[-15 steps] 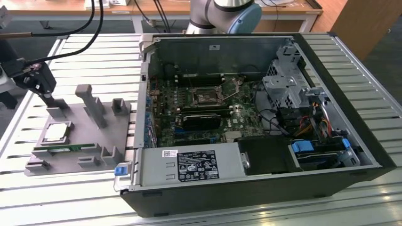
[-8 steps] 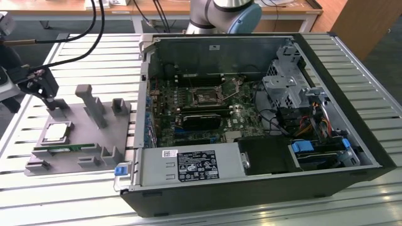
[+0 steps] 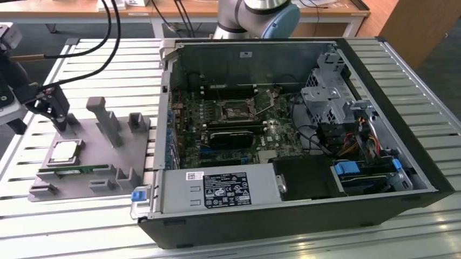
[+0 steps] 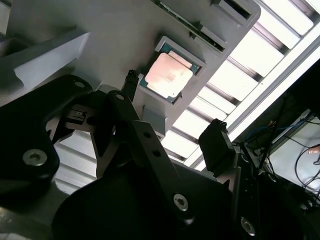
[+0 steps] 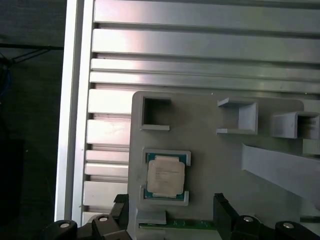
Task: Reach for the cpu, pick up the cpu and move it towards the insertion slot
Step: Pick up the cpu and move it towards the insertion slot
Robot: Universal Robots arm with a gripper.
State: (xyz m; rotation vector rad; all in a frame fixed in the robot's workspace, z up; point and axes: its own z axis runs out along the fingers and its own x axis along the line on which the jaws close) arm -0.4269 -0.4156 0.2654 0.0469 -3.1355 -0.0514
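Observation:
Grey brackets wrap the two ends of the cpu [image 3: 66, 151], so my gripper will next grab its bare side edges between them.
The cpu [image 3: 66, 151], a small square chip with a silvery top, lies flat in a recess of the grey tray [image 3: 101, 162] at the exterior view's left. My gripper [image 3: 66, 128] hovers just above the tray, slightly beyond the chip, and is open with nothing between its fingers. Both wrist views show the cpu [image 4: 168, 76] [image 5: 165, 175] seated in its recess. The black fingertips [image 4: 131, 80] [image 5: 220, 202] stand wide apart to either side and do not touch it. The insertion slot [image 3: 236, 111], a dark square socket with a metal frame, sits on the green board inside the open computer case.
A thin green memory stick [image 3: 68, 170] [image 5: 175, 226] lies in the tray beside the cpu. Grey upright posts [image 3: 101, 121] rise from the tray. The silver-grey case wall [image 3: 167, 97] stands between tray and socket. Everything rests on a slatted aluminium table [image 5: 200, 55].

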